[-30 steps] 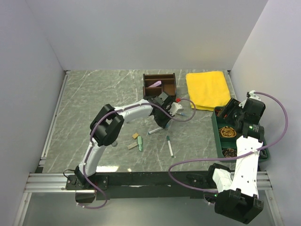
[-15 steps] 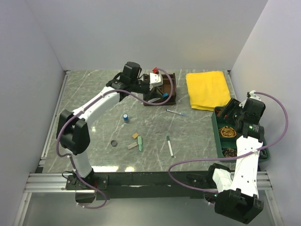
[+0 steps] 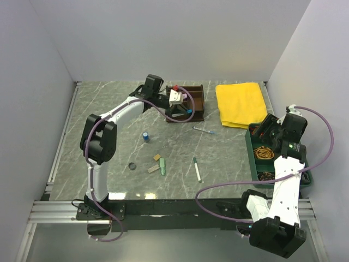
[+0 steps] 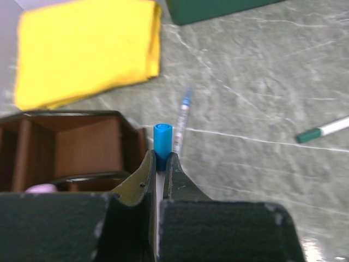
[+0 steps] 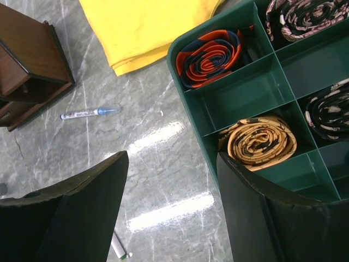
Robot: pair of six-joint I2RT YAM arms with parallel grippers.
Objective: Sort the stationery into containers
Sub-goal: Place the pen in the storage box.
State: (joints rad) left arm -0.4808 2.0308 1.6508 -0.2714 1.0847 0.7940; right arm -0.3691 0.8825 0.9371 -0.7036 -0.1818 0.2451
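Note:
The slim white pen has the organiser's sections beside its blue cap (image 4: 162,137) and would fall short of them if I opened now, so my left gripper should move it about 7 cm outward and about 4 cm down first, then let go.
My left gripper (image 3: 184,108) is shut on a slim white pen with a blue cap (image 4: 162,137) and holds it over the front edge of the dark brown wooden organiser (image 3: 193,98), which also shows in the left wrist view (image 4: 82,147). On the table lie another blue-capped pen (image 3: 203,130), a green-capped pen (image 3: 196,169), a tiny blue-capped bottle (image 3: 146,136), and tan and green erasers (image 3: 158,164). My right gripper (image 5: 172,158) is open and empty, above the left rim of the dark green tray (image 5: 188,76) with coiled bands (image 5: 262,142).
A folded yellow cloth (image 3: 238,103) lies between the organiser and the tray. A small black ring (image 3: 132,166) lies left of the erasers. Something pink (image 4: 41,188) sits in the organiser. White walls close in the left, back and right.
My left arm has swung from the table's middle to the organiser at the back, carrying a pen. The bottle and ring it covered now show. The right arm has not moved.

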